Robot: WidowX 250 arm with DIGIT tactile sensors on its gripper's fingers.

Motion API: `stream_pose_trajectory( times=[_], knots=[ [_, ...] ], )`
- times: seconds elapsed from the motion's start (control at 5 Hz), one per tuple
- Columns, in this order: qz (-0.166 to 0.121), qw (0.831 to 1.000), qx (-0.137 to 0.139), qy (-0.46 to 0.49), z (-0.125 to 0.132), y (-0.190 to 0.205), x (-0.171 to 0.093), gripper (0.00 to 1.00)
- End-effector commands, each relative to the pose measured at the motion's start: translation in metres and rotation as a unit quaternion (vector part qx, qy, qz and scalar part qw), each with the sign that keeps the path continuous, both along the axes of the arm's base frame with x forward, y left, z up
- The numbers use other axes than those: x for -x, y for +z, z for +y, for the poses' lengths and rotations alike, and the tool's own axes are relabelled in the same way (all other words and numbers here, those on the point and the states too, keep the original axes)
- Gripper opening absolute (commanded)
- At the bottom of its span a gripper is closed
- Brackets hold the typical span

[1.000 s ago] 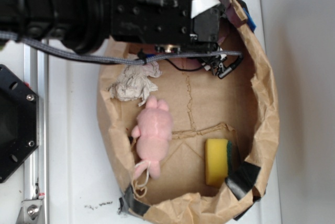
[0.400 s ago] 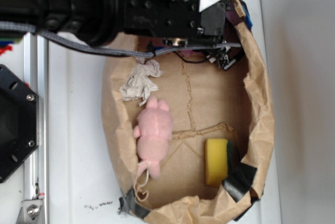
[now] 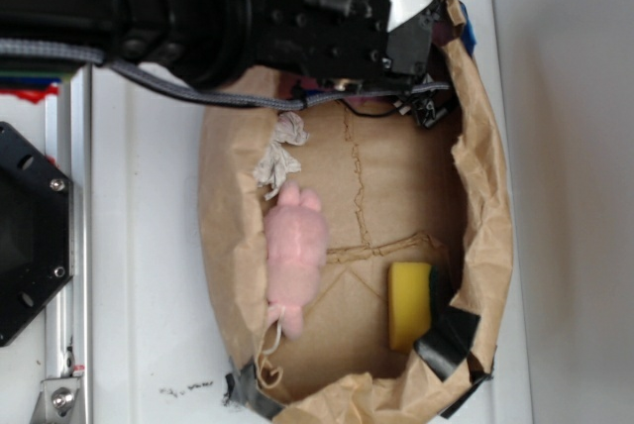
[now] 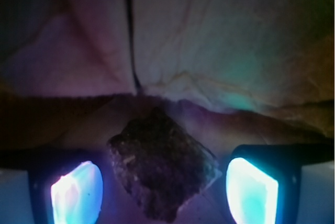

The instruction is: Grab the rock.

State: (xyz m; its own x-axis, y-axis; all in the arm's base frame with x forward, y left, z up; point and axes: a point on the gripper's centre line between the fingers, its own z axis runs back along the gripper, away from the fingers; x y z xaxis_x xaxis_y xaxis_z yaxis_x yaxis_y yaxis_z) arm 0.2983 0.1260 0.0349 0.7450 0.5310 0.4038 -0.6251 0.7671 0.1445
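The robot's lit fingers are on both sides of the dark rock and would hold it now, so the gripper needs to close on it.
In the wrist view the rock (image 4: 162,164), a dark brown rough squarish lump, lies on the brown paper floor right between my two lit fingertips. My gripper (image 4: 165,190) is open around it, with a gap showing on each side between rock and pad. The paper bag's creased wall rises just behind the rock. In the exterior view the black arm (image 3: 327,18) reaches in over the top end of the bag; it hides both the fingers and the rock there.
The brown paper bag (image 3: 485,206) lies open on the white table. Inside it are a pink plush toy (image 3: 294,251), a yellow sponge (image 3: 408,305) and a crumpled whitish paper wad (image 3: 280,154). A black mount (image 3: 25,236) sits at the left edge.
The arm has shifted right, deeper into the bag's top end. The bag's left wall has folded inward, covering part of the paper wad.
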Motion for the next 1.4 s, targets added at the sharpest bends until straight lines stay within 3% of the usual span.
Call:
stream_pose_trajectory(
  times=[0.0, 0.2, 0.6, 0.8, 1.2],
  knots=[
    [-0.014, 1.000, -0.017, 0.009, 0.015, 0.003, -0.016, 1.00],
    [-0.020, 1.000, -0.006, 0.014, 0.016, 0.004, -0.019, 0.00],
    [-0.024, 1.000, -0.002, 0.007, 0.018, 0.008, -0.019, 0.00],
    [-0.025, 0.999, 0.015, -0.015, 0.011, 0.019, -0.017, 0.00],
    [-0.021, 0.986, 0.080, -0.143, -0.039, 0.074, -0.002, 0.00]
  ],
)
